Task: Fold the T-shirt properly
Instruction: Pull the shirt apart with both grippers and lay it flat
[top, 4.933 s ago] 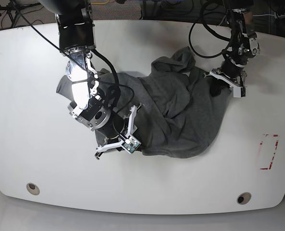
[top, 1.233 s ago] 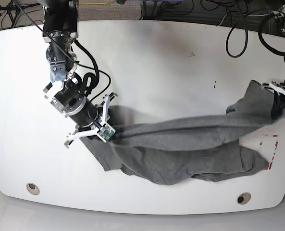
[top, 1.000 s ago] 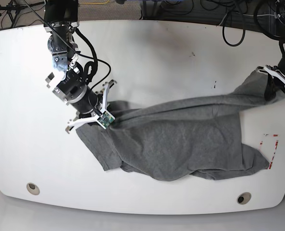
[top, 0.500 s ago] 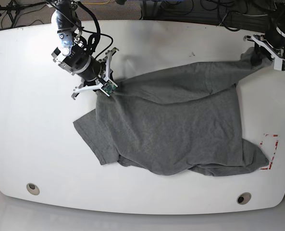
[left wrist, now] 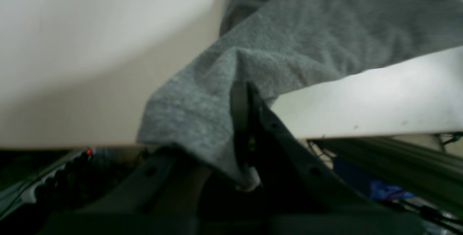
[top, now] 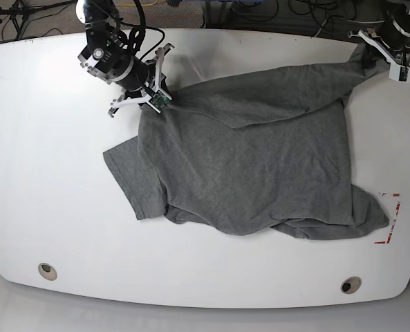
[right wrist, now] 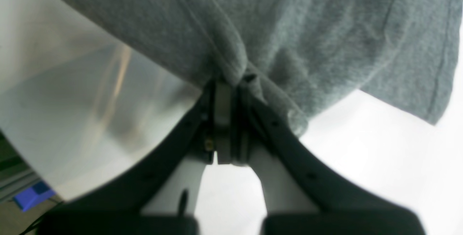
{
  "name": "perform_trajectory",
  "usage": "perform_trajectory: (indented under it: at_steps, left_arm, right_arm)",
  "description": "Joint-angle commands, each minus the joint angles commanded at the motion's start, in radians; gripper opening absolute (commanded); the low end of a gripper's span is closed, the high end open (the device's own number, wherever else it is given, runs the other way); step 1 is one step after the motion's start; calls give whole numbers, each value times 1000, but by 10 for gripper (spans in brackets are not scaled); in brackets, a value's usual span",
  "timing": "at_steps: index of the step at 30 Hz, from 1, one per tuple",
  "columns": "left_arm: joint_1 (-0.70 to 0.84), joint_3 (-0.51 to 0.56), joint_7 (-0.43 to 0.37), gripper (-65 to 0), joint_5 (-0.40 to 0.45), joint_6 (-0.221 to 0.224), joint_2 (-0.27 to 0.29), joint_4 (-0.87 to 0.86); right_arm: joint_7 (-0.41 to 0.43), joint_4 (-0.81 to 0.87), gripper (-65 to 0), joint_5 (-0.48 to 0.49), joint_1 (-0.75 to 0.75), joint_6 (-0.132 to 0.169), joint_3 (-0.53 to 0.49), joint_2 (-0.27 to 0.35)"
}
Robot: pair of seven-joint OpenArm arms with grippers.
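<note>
The T-shirt's corner (top: pixel 355 64) (left wrist: pixel 188 115) in the left gripper's fingers is low over the white table, by the table edge nearest my base, so the left gripper needs to open now.
The dark grey T-shirt (top: pixel 253 159) lies spread over the middle of the white table (top: pixel 39 194), stretched between both arms along its far edge. My right gripper (top: pixel 155 102), at the base view's upper left, is shut on a bunched corner of the T-shirt (right wrist: pixel 231 72). Over at the upper right, near the table's far edge, my left gripper (top: pixel 370 59) is shut on the opposite corner of the T-shirt (left wrist: pixel 217 119). One sleeve (top: pixel 122 169) lies flat at the left. The shirt's near hem (top: pixel 308 232) is rumpled and folded under.
Red tape marks (top: pixel 391 221) sit on the table at the right, just beside the shirt's near right corner. Two round holes (top: pixel 47 270) (top: pixel 350 285) are near the front edge. Cables and floor lie beyond the table's far edge (top: pixel 260 31).
Both grippers have carried the shirt away toward the table's far edge and pulled apart. The crumpled heap has opened out into a wide, mostly flat sheet.
</note>
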Motion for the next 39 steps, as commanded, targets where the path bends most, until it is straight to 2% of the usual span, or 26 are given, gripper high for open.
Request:
perform_trajectory:
  at_steps: [14, 19, 24, 27, 29, 39]
  left_arm:
    - [-5, 8, 6, -650, 3, 0, -8, 0]
    - [-6, 12, 8, -496, 5, 0, -9, -2]
    - [-6, 9, 8, -251, 5, 0, -28, -2]
    - [-9, 11, 8, -165, 5, 0, -51, -3]
    - [-21, 5, 8, -143, 3, 0, -60, -3]
    - [-172, -58, 23, -144, 3, 0, -89, -6]
  right_arm:
    - [0, -3, -650, 0, -3, -2, 3, 0]
    - [0, -3, -650, 0, -5, -2, 2, 0]
    - [-2, -3, -650, 0, -5, -3, 0, -3]
    - [-2, -3, -650, -2, -5, -3, 3, -23]
    - [-2, -3, -650, -2, -3, -3, 5, -32]
    - [-2, -3, -650, -2, 0, -3, 3, -74]
